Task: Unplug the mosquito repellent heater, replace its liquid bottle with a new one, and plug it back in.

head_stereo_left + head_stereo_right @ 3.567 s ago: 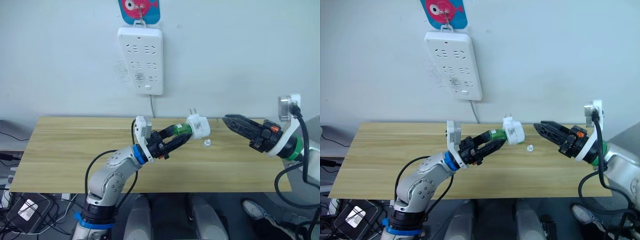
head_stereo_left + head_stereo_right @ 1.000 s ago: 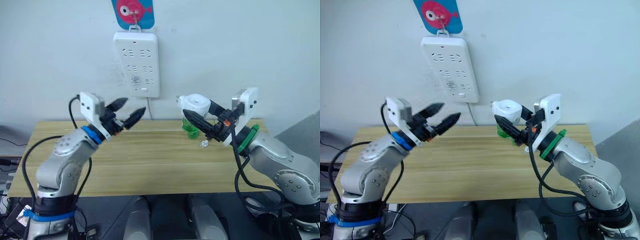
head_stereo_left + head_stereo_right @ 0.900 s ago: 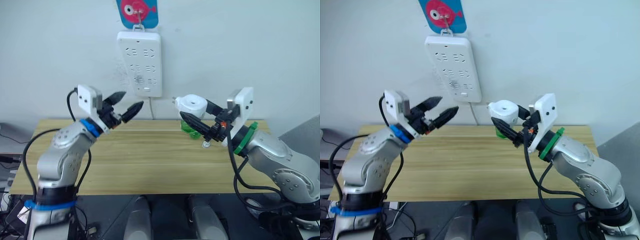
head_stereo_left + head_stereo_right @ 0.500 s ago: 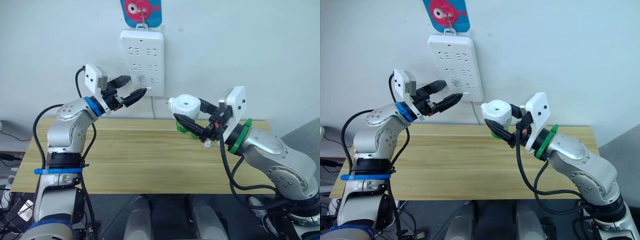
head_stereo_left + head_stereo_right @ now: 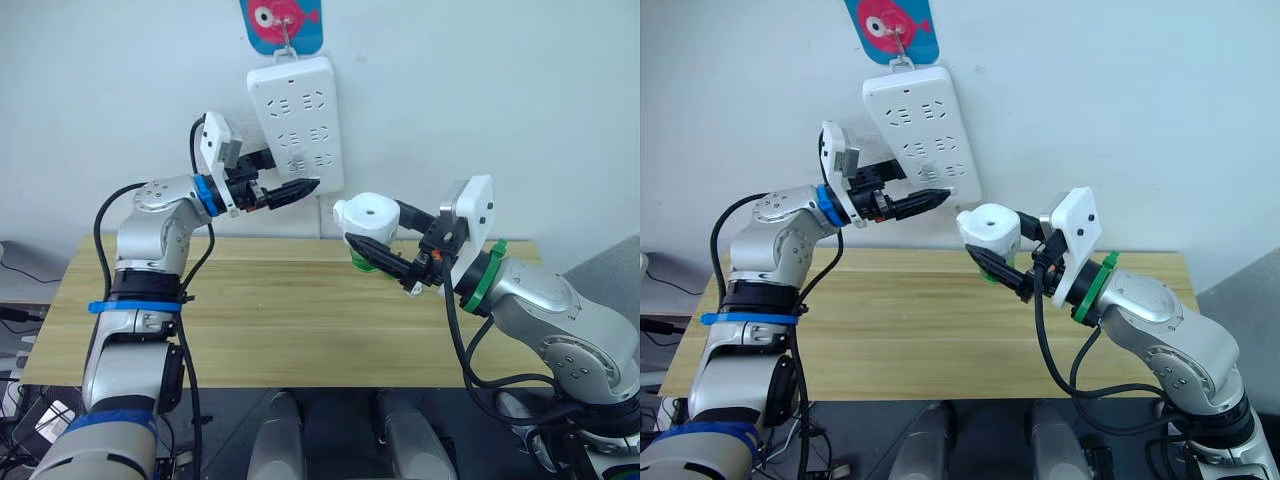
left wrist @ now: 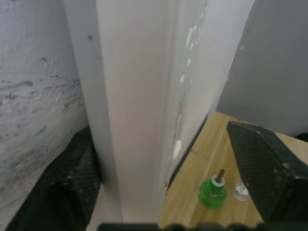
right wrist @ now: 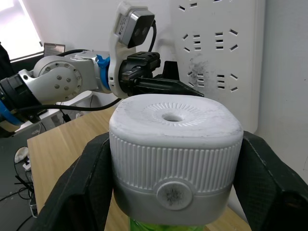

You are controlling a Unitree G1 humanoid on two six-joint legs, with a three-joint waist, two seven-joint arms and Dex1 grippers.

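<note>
The left gripper will next grab the power strip by its left side (image 5: 324,188), near the lower end, so that it keeps the power strip steady while the heater (image 5: 366,214) is plugged back in.
The white mosquito repellent heater (image 5: 366,214) hangs in the air over the table, below and to the right of the wall power strip (image 5: 296,118). My right gripper (image 7: 175,163) is shut on its sides, vent hole up. A green bottle (image 5: 361,262) sits in its underside. Another green bottle (image 6: 212,193) with a bare dark wick stands on the table beside a small white cap (image 6: 239,191). My left gripper (image 5: 298,187) is open at the strip's lower edge, one finger (image 6: 72,183) behind the strip and the other finger (image 6: 267,161) in front. The heater's prongs are hidden.
The strip hangs tilted from a hook on a fish-shaped holder (image 5: 283,22), its cord dropping behind the wooden table (image 5: 250,300). The wall stands right behind the table's far edge.
My left gripper has risen to the strip and now straddles its lower edge, and the strip has swung to a tilt. The right gripper has held the heater all along.
</note>
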